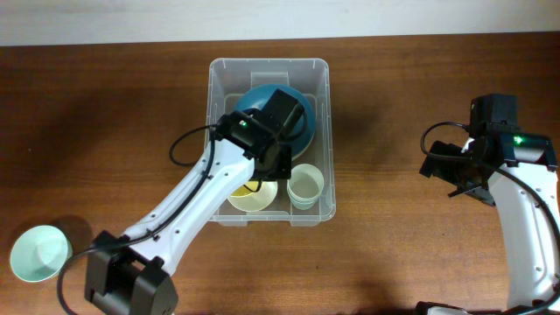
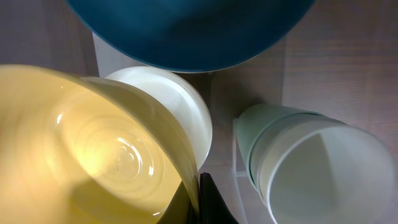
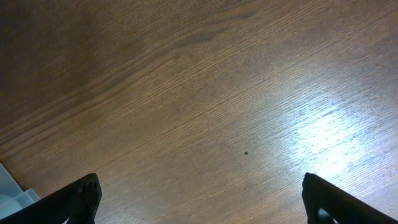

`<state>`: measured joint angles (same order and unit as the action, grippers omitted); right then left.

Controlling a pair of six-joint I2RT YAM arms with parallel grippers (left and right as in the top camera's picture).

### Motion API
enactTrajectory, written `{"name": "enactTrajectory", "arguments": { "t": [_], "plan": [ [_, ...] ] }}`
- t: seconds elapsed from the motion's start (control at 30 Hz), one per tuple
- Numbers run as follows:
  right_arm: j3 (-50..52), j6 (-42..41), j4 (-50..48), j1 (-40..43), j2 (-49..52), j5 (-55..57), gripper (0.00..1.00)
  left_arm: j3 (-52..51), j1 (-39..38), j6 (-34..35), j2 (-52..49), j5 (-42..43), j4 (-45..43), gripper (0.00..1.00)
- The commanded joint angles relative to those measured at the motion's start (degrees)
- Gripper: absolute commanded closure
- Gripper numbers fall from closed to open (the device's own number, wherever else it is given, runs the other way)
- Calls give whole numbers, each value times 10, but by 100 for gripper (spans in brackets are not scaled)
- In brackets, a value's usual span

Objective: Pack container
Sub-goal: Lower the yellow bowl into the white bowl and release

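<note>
The yellow bowl's lower side (image 1: 244,190) is within the white bowl's near rim (image 1: 254,207), so my left gripper will let go of the yellow bowl.
The clear container (image 1: 325,96) stands mid-table. Inside it are a dark teal bowl (image 1: 304,122) at the far end, a yellow bowl (image 1: 252,198) at the near left and stacked pale green cups (image 1: 305,185) at the near right. My left gripper (image 1: 265,168) reaches into the container. In the left wrist view it (image 2: 200,198) is shut on the rim of the yellow bowl (image 2: 93,155), which sits over a white bowl (image 2: 183,112), beside the cups (image 2: 311,168). My right gripper (image 3: 200,199) hangs open over bare wood to the right of the container.
A mint bowl (image 1: 38,254) sits on the table at the near left corner. The right arm (image 1: 516,188) stands at the table's right side. A corner of the container (image 3: 11,194) shows at the left edge of the right wrist view.
</note>
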<state>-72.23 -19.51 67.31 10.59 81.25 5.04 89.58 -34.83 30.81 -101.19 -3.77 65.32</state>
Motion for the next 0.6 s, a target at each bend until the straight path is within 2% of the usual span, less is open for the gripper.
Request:
{"name": "enactTrajectory", "arguments": {
  "t": [0.0, 0.03, 0.07, 0.1, 0.23, 0.33, 0.4, 0.5, 0.57],
  "plan": [
    [-8, -3, 0, 3, -9, -1, 1, 6, 1, -12, -15, 2, -2, 82],
    [-8, -3, 0, 3, -9, -1, 1, 6, 1, -12, -17, 2, -2, 63],
    [-8, -3, 0, 3, -9, -1, 1, 6, 1, -12, -17, 2, -2, 55],
    [-8, -3, 0, 3, -9, -1, 1, 6, 1, -12, -17, 2, -1, 51],
    [-8, -2, 0, 3, -9, -1, 1, 18, 19, -11, -13, -6, 18, 49],
    [-8, -2, 0, 3, -9, -1, 1, 42, 78, -1, 14, -33, 63, 50],
    [-8, -3, 0, 3, -9, -1, 1, 45, 150, 36, 60, -71, 86, 50],
    [-8, -3, 0, 3, -9, -1, 1, 45, 237, 58, 108, -70, 95, 48],
    [-8, -2, 0, 3, -9, -1, 1, 45, 330, 72, 144, -70, 107, 40]
  ]
}}
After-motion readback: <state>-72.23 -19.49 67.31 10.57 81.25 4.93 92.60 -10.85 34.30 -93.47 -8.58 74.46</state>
